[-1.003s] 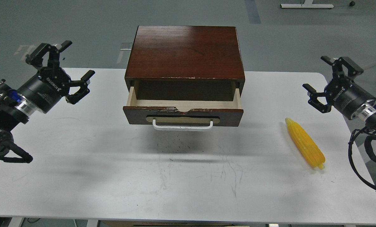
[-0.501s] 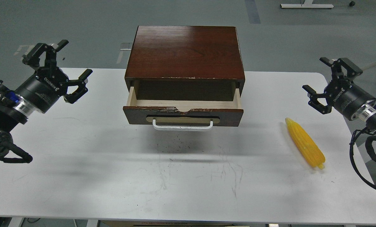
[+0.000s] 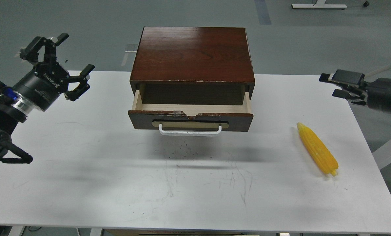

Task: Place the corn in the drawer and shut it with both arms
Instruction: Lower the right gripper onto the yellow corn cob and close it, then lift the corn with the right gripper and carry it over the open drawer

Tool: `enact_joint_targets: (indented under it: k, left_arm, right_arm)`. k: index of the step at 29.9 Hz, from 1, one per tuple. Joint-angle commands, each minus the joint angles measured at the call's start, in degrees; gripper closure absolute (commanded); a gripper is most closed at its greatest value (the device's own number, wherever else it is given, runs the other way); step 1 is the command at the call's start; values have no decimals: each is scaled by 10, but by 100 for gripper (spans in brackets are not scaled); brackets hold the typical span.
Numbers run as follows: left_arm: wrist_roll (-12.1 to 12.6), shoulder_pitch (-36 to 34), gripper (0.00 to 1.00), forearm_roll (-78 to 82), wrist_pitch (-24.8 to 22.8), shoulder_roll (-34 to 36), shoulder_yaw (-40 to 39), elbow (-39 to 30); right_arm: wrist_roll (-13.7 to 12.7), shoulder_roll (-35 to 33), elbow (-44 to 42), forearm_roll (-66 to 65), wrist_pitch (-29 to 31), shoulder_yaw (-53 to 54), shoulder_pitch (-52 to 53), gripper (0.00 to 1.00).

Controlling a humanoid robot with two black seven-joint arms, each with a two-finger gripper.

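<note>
The corn should go inside the open drawer, so my right gripper should next grab the corn by its thick end (image 3: 326, 162).
The corn (image 3: 317, 149) lies on the white table (image 3: 84, 170) at the right, narrow end pointing away from me. The drawer (image 3: 190, 118) stands pulled open from the dark wooden cabinet (image 3: 192, 54); its pale wood inside (image 3: 190, 107) is empty, and its white handle (image 3: 189, 131) faces me. My left gripper (image 3: 74, 54) is open and empty above the table's far left. My right gripper (image 3: 331, 86) is open and empty, seen side-on at the far right edge, well above and behind the corn.
The table's right edge runs close to the corn. Grey floor lies beyond the table, with a white stand base (image 3: 318, 5) far back. Scuff marks cover the table in front of the drawer.
My right wrist has turned and its arm has pulled back to the right, so the gripper now points left, side-on. My left gripper has moved slightly up and left. Corn and drawer have not moved.
</note>
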Motion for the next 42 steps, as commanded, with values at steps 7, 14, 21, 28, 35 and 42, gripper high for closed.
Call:
enact_joint_targets:
  k: [7, 14, 21, 28, 35, 42]
  left_arm:
    - [0, 1, 0, 0, 0, 2, 2, -2]
    - [0, 1, 0, 0, 0, 2, 2, -2]
    - [0, 1, 0, 0, 0, 3, 2, -2]
    - [0, 1, 0, 0, 0, 4, 1, -2]
    - [0, 1, 0, 0, 0, 3, 1, -2]
    - [0, 1, 0, 0, 0, 2, 0, -2]
  right_arm:
    - [0, 30, 11, -168, -89, -111, -11, 0]
    - [0, 45, -1, -169, -90, -122, -25, 0]
    - [0, 76, -23, -169, -90, -145, -24, 0]
    - [0, 76, -24, -169, -90, -163, -32, 9]
    - [0, 74, -23, -169, -90, -177, -32, 49]
    - [0, 63, -5, -167, -91, -172, -13, 73]
